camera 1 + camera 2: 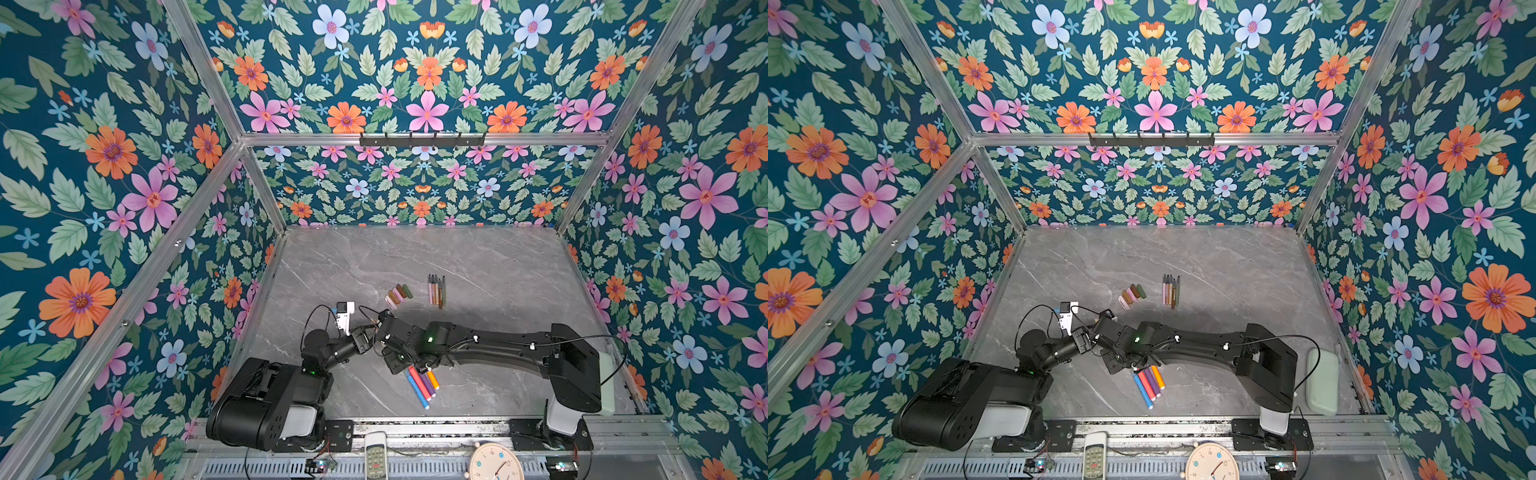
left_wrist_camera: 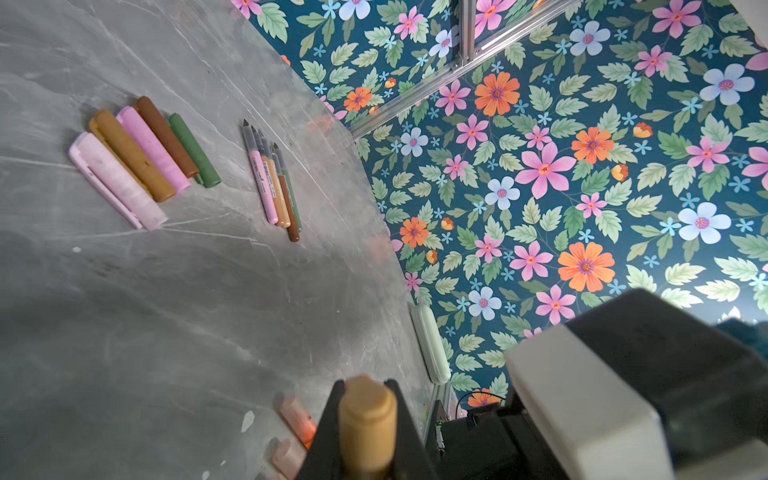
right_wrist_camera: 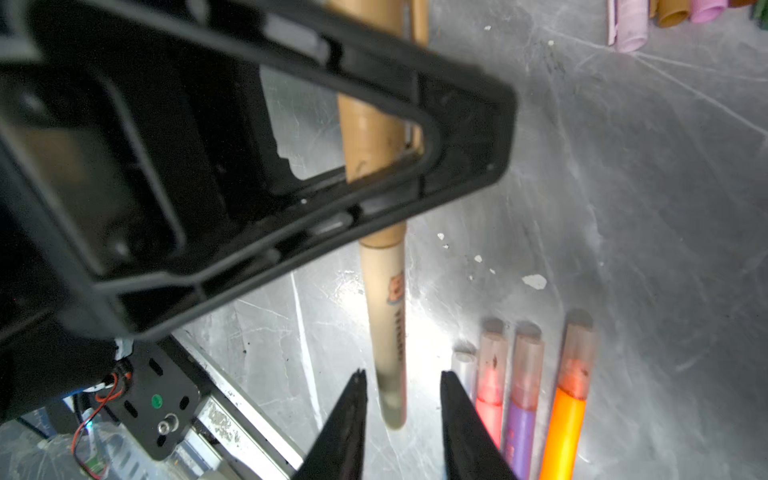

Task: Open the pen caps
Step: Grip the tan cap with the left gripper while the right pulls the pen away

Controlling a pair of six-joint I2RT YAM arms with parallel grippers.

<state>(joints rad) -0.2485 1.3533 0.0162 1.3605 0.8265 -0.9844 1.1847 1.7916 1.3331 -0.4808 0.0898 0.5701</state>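
Note:
Next, my right gripper will grab the tan pen by its tail to pull open the cap that my left gripper holds.
A tan pen (image 3: 384, 316) hangs above the table between the two arms, its cap on. My left gripper (image 2: 368, 384) is shut on its thicker cap end (image 2: 368, 419). My right gripper (image 3: 404, 374) is open around the pen's tail, with a gap on each side. Several loose pen caps (image 1: 399, 295) (image 2: 141, 162) lie in a row mid-table. Beside them lie the uncapped pens (image 1: 436, 289) (image 2: 274, 183). Blue, red, purple and orange capped pens (image 1: 422, 384) (image 3: 523, 395) lie under the right arm.
A pale green case (image 1: 606, 382) stands along the right wall. A remote (image 1: 376, 457) and a clock (image 1: 494, 463) sit on the front rail. Floral walls close the grey marble table (image 1: 478, 257) on three sides.

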